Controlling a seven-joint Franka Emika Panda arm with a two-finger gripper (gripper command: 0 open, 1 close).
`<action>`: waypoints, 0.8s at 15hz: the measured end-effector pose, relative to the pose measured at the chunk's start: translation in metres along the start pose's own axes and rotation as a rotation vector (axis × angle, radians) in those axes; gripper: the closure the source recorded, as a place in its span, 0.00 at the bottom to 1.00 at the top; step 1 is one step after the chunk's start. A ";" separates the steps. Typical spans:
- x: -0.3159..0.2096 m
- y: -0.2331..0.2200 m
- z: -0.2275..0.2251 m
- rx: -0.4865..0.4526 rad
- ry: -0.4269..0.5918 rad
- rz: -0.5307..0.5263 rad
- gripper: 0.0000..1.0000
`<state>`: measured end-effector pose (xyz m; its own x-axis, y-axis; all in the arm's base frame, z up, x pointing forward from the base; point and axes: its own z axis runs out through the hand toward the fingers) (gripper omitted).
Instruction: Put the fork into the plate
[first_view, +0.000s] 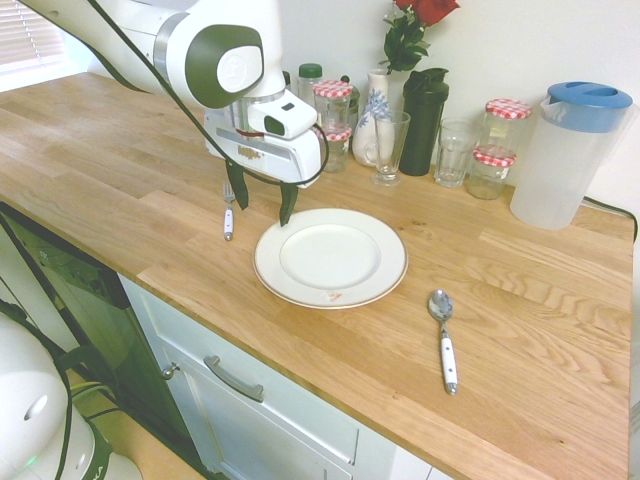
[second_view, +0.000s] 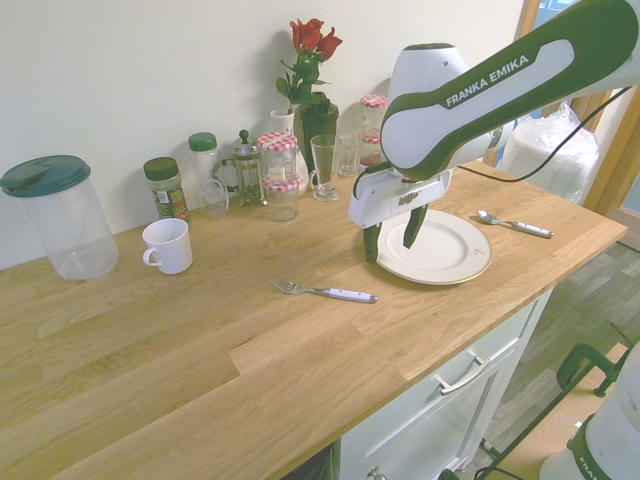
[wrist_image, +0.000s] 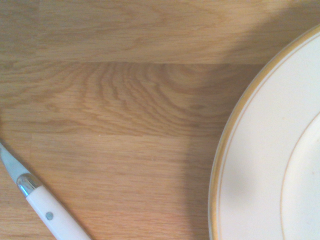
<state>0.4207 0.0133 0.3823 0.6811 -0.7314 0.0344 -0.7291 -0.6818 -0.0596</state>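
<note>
I should next grab the fork by its white handle (first_view: 229, 221) rather than by its silver tines, and then I can put the fork into the plate.
The fork (first_view: 228, 214) lies flat on the wooden counter, left of the plate (first_view: 372, 286), silver tines pointing toward the wall and white handle toward the counter's front edge. From the other side the fork (second_view: 327, 292) lies in front of the plate (second_view: 462, 259). My gripper (first_view: 262, 201) hangs open and empty just above the counter, between the fork and the plate's rim; in the second exterior view the gripper (second_view: 393, 235) is at the plate's near-left edge. The wrist view shows the fork's handle (wrist_image: 52, 218) and the plate's rim (wrist_image: 227, 165).
A white-handled spoon (first_view: 445, 340) lies right of the plate. Along the wall stand jars (first_view: 333, 110), a glass (first_view: 389, 148), a vase with roses (first_view: 375, 120), a dark bottle (first_view: 423, 120) and a blue-lidded pitcher (first_view: 565, 155). A white mug (second_view: 168, 246) sits further along.
</note>
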 end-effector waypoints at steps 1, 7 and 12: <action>0.000 0.000 0.001 -0.001 -0.001 0.000 0.00; -0.014 -0.022 -0.002 0.047 0.053 -0.097 0.00; -0.038 -0.043 0.015 0.029 0.033 -0.233 0.00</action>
<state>0.4267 0.0709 0.3685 0.8281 -0.5543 0.0833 -0.5495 -0.8321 -0.0745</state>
